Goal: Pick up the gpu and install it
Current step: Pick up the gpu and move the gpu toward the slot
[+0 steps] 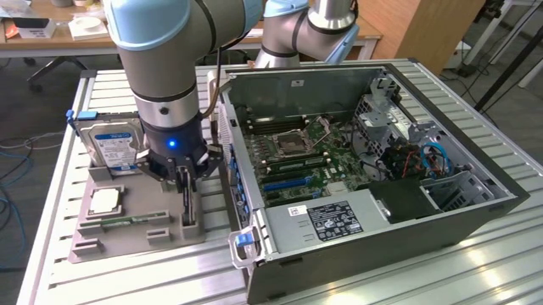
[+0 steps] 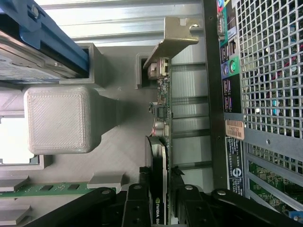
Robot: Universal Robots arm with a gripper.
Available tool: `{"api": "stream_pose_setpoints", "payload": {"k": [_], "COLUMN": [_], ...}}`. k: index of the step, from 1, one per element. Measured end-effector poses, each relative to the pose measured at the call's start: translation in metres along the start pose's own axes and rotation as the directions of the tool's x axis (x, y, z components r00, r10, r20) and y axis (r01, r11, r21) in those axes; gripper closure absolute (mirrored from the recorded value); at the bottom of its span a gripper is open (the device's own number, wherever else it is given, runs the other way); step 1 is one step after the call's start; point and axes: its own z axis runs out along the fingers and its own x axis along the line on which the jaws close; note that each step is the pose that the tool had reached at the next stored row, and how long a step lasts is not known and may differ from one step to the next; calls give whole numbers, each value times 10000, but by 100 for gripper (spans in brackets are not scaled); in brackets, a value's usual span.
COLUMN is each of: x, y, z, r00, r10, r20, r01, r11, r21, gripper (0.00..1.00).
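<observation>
Next, my gripper grabs the GPU by the flat sides of its black fan end (image 1: 185, 185) to install it, since components stick out near the bracket.
The gpu (image 1: 189, 206) is a thin black card standing on edge in a slot of the grey holder (image 1: 127, 240), close to the open computer case (image 1: 475, 210). My gripper (image 1: 187, 180) reaches down over its top edge. In the wrist view the gpu (image 2: 161, 118) runs away from me, with its silvery bracket (image 2: 173, 40) at the far end. The gripper (image 2: 158, 177) is open, one black finger on each side of the card's fan end, and small gaps show beside the card.
The holder also carries a blue-labelled hard drive (image 1: 114, 146) standing upright, a processor chip (image 1: 103, 201) and a green memory stick (image 1: 131, 220). Inside the case lies the motherboard with a blue card slot (image 1: 284, 184). The case's perforated rear wall (image 2: 270, 71) stands close beside the gpu.
</observation>
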Motion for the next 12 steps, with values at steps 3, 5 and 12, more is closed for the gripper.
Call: {"api": "stream_pose_setpoints", "payload": {"k": [3,5,12], "x": [0,0,0], "y": [0,0,0], "z": [0,0,0], "r00": [10000,10000,10000], "r10": [0,1,0], "r20": [1,1,1], "r01": [0,-1,0], "r11": [10000,10000,10000], "r21": [1,1,1], "gripper": [73,73,73]}}
